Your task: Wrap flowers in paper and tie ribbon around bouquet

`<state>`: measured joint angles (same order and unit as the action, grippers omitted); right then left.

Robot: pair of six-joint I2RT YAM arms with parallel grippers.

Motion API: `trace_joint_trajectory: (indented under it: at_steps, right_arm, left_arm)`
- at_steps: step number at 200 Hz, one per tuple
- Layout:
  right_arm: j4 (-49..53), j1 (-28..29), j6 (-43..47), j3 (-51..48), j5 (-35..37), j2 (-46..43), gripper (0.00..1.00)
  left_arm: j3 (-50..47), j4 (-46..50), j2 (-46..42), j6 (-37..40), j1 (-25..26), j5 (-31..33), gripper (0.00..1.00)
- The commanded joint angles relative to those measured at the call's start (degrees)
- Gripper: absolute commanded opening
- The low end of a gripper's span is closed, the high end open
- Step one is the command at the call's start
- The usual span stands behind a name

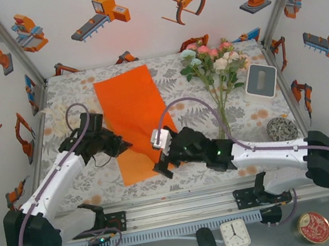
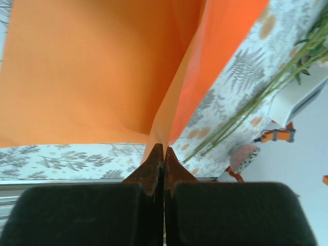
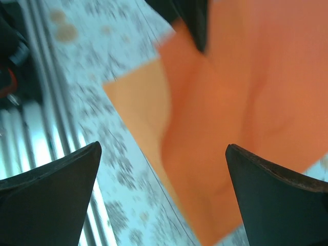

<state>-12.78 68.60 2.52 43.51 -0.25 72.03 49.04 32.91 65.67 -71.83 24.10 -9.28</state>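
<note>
I need to unfold the orange paper for wrapping flowers, so next I should grab the raised upper layer (image 1: 145,140) (image 3: 205,113) of the paper by its loose edge with my right gripper.
The orange paper (image 1: 131,116) lies folded over on the patterned tabletop, left of centre, its top layer partly lifted. My left gripper (image 1: 124,146) sits at its left edge, shut on the paper. In the left wrist view the sheet (image 2: 92,66) rises in a fold into the closed tips (image 2: 164,147). My right gripper (image 1: 163,166) hovers open over the paper's near right corner, with nothing between its fingers (image 3: 163,148) and the sheet (image 3: 246,92) below them. The flowers (image 1: 214,60) lie loose at the back right, with their stems (image 2: 256,102) pointing toward me. The ribbon lies at the left of the table, behind my left arm.
A white box (image 1: 261,80) stands right of the flowers. A round patterned tin (image 1: 281,129) sits nearer, by the right arm. On the front ledge lie a black mouse (image 1: 206,242), a small clock (image 1: 234,235) and a red tin (image 1: 313,227). Printed walls enclose the table.
</note>
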Motion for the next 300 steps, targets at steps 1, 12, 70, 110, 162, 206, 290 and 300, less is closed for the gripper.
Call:
trace_joint_trajectory:
  at_steps: [1,12,70,110,162,206,290,300]
  right_arm:
    - [-6.43,3.60,-2.02,3.03,14.19,5.77,0.97]
    - [-9.13,4.02,-2.01,3.88,17.89,9.15,0.95]
    - [-16.97,3.43,-2.76,7.60,19.30,17.84,0.00]
    - [-8.30,1.18,-21.46,9.68,28.98,14.37,0.00]
    - [-1.88,-3.51,-38.02,11.11,33.42,10.84,0.00]
    - [0.75,-4.76,-44.07,10.73,33.79,9.08,0.00]
    - [10.14,-13.64,-51.91,7.71,29.63,0.86,0.00]
    - [13.32,-15.66,-54.64,7.01,30.89,-0.55,0.00]
  left_arm:
    - [2.23,1.40,1.45,-2.79,0.92,1.17,0.00]
    - [3.25,1.68,1.88,-2.77,1.15,1.19,0.00]
    - [7.20,3.24,2.10,2.16,1.53,1.61,0.20]
    - [13.48,11.18,-6.65,23.39,2.15,23.38,0.54]
    - [-11.49,-7.79,-15.89,14.13,2.97,23.45,0.19]
    - [-6.35,-14.18,8.03,18.31,2.90,13.63,0.00]
    - [-6.30,-10.42,23.21,16.82,2.71,12.11,0.00]
    - [-6.55,-9.09,23.28,16.76,2.47,12.92,0.00]
